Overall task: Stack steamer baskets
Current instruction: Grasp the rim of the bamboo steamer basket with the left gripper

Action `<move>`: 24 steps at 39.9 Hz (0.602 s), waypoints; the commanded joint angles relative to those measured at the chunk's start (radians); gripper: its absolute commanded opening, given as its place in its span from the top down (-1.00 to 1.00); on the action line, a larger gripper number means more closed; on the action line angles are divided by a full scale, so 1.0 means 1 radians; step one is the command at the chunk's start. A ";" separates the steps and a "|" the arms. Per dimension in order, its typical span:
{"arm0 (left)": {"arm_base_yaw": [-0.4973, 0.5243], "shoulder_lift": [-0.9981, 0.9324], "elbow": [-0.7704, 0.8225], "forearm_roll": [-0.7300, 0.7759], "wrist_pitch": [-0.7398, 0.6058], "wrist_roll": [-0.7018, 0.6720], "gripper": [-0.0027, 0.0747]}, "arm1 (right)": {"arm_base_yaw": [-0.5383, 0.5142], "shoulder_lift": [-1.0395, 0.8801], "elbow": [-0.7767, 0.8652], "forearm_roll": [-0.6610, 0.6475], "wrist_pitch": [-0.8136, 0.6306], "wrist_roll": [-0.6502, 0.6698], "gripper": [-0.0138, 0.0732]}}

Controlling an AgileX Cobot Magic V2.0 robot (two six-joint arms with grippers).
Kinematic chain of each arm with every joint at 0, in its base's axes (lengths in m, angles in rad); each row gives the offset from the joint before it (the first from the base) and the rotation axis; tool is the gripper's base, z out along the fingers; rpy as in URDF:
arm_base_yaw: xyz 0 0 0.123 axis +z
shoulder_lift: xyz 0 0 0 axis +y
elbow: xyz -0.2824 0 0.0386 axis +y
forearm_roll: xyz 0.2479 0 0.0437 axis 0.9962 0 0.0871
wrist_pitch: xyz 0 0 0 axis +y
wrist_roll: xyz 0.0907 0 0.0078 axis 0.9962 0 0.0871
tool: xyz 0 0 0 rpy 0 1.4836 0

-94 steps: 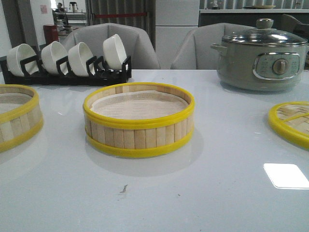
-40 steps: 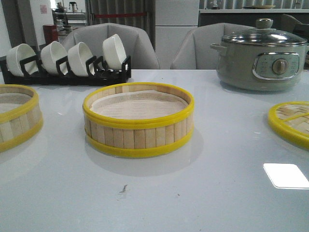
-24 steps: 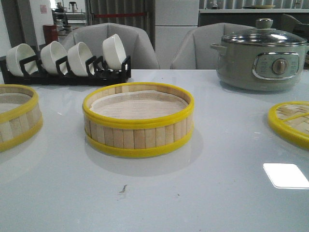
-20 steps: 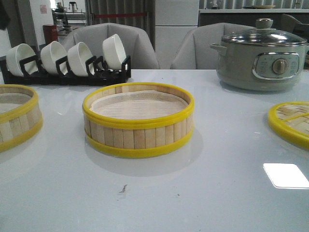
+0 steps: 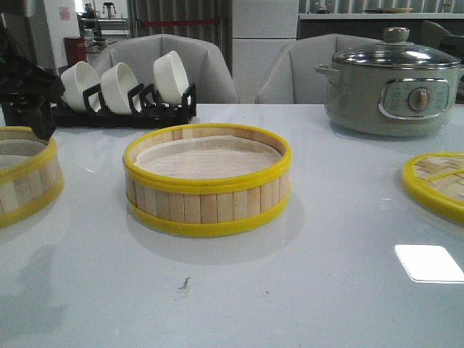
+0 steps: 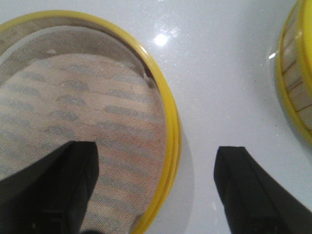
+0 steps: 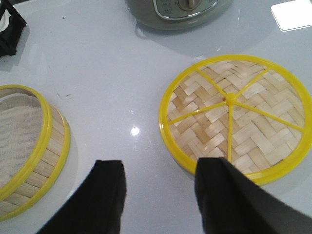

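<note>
My left gripper's fingers stop at the top of the basket's yellow rim (image 5: pixel 51 150), so closing now would miss. It lowers next, before closing on the basket's slat side (image 5: pixel 36 185).
Two steamer baskets stand on the white table. One basket (image 5: pixel 206 181) sits mid-table, its white liner showing. The other basket (image 5: pixel 25 174) is at the left edge, partly cut off. My left arm (image 5: pixel 25 83) hangs over that left basket. In the left wrist view my left gripper (image 6: pixel 156 165) is open above the basket's yellow rim (image 6: pixel 165 112), one finger (image 6: pixel 73 180) over the liner and the other over bare table; it holds nothing. My right gripper (image 7: pixel 161 185) is open over bare table between the middle basket (image 7: pixel 29 146) and the woven lid (image 7: pixel 234 117).
A grey electric pot (image 5: pixel 395 87) with a glass lid stands at the back right. A black rack of white bowls (image 5: pixel 123 90) is at the back left. The flat woven lid (image 5: pixel 435 185) lies at the right edge. Chairs stand behind the table.
My left arm has come into the front view at the upper left, over the left basket, and now hides the leftmost bowl. Neither basket has moved.
</note>
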 commanded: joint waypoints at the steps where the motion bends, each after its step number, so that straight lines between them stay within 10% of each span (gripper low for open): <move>1: 0.022 -0.014 -0.032 -0.015 -0.084 -0.014 -0.48 | 0.001 -0.002 -0.038 -0.011 -0.068 -0.016 -0.34; 24: 0.022 0.098 -0.034 -0.046 -0.129 -0.012 -0.48 | 0.001 0.000 -0.038 -0.011 -0.069 -0.016 -0.34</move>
